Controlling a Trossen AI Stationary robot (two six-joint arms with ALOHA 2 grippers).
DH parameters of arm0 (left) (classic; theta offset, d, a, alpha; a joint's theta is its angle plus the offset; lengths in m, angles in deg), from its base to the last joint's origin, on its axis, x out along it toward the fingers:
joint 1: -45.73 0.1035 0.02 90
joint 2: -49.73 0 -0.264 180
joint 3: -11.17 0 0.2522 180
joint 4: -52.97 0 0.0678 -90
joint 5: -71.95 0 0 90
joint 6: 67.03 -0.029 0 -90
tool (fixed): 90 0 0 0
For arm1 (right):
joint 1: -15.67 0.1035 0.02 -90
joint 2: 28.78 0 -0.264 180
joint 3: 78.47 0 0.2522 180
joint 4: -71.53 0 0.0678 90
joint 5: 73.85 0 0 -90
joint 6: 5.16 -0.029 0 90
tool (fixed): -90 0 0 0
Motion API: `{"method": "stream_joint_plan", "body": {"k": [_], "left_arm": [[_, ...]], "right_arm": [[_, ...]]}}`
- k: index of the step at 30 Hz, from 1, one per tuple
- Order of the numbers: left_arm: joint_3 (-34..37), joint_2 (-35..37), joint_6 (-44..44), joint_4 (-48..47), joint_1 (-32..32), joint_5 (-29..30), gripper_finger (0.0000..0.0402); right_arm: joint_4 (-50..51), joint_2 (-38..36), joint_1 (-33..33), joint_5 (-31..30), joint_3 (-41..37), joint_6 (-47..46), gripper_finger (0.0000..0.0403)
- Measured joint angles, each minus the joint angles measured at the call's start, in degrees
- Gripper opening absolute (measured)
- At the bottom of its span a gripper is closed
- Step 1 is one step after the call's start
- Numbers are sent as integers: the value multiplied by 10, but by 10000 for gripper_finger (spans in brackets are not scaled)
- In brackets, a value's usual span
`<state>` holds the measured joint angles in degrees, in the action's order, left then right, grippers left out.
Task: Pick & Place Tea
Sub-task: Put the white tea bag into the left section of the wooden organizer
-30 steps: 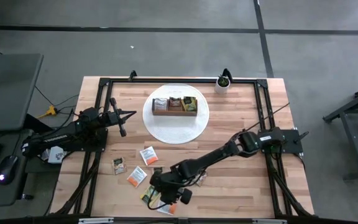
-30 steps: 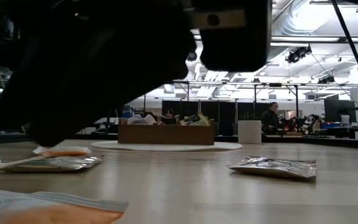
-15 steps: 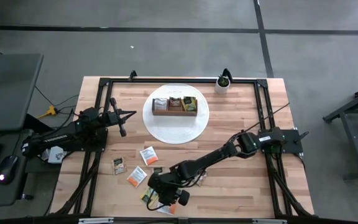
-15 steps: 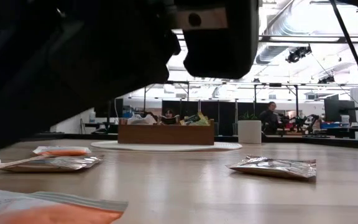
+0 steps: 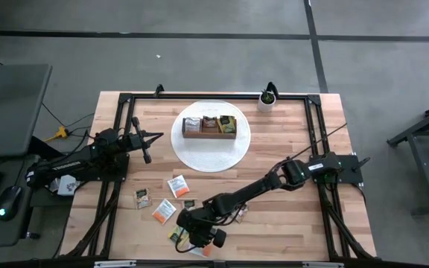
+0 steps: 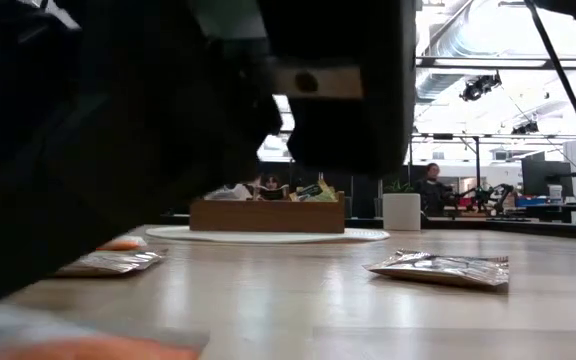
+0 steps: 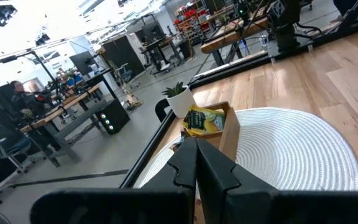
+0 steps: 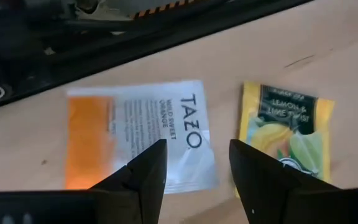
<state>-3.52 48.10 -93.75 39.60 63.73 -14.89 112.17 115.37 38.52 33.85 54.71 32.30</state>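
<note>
My right gripper grabs the white-orange sachet by its white TAZO-lettered end (image 8: 194,134) next, to place it in the brown wooden box.
Tea sachets lie scattered flat on the table's near left part. A white-orange sachet (image 8: 135,140) and a green-yellow one (image 8: 288,134) lie side by side at the near edge. My right gripper (image 8: 197,177) hangs open just above them, slanting down, its fingers over the white-orange sachet's edge and the gap between the two; in the high view the right gripper (image 5: 186,237) partly hides them. More sachets (image 5: 177,186), (image 5: 141,197), (image 5: 164,211) lie farther back. My left gripper (image 5: 146,152) waits shut at the table's left.
The brown wooden box (image 5: 209,127) with sachets in its compartments stands on a round white mat (image 5: 211,156) at the far middle. A small potted plant (image 5: 267,98) stands behind it to the right. A black frame rail (image 8: 166,31) runs along the near edge.
My right gripper has sunk toward the sachets at the near edge and tipped a little more downward, staying open. In the low view its dark bulk now hides more of the near sachets. Nothing on the table has moved.
</note>
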Motion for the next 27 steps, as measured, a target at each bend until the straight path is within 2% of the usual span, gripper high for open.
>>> {"method": "stream_joint_plan", "body": {"k": [16,27], "left_arm": [[0,0,0,0,0,0,1],[0,0,0,0,0,-1,1]], "right_arm": [[15,24,-8,35,2,-74,165],[21,31,-8,23,2,-122,105]]}}
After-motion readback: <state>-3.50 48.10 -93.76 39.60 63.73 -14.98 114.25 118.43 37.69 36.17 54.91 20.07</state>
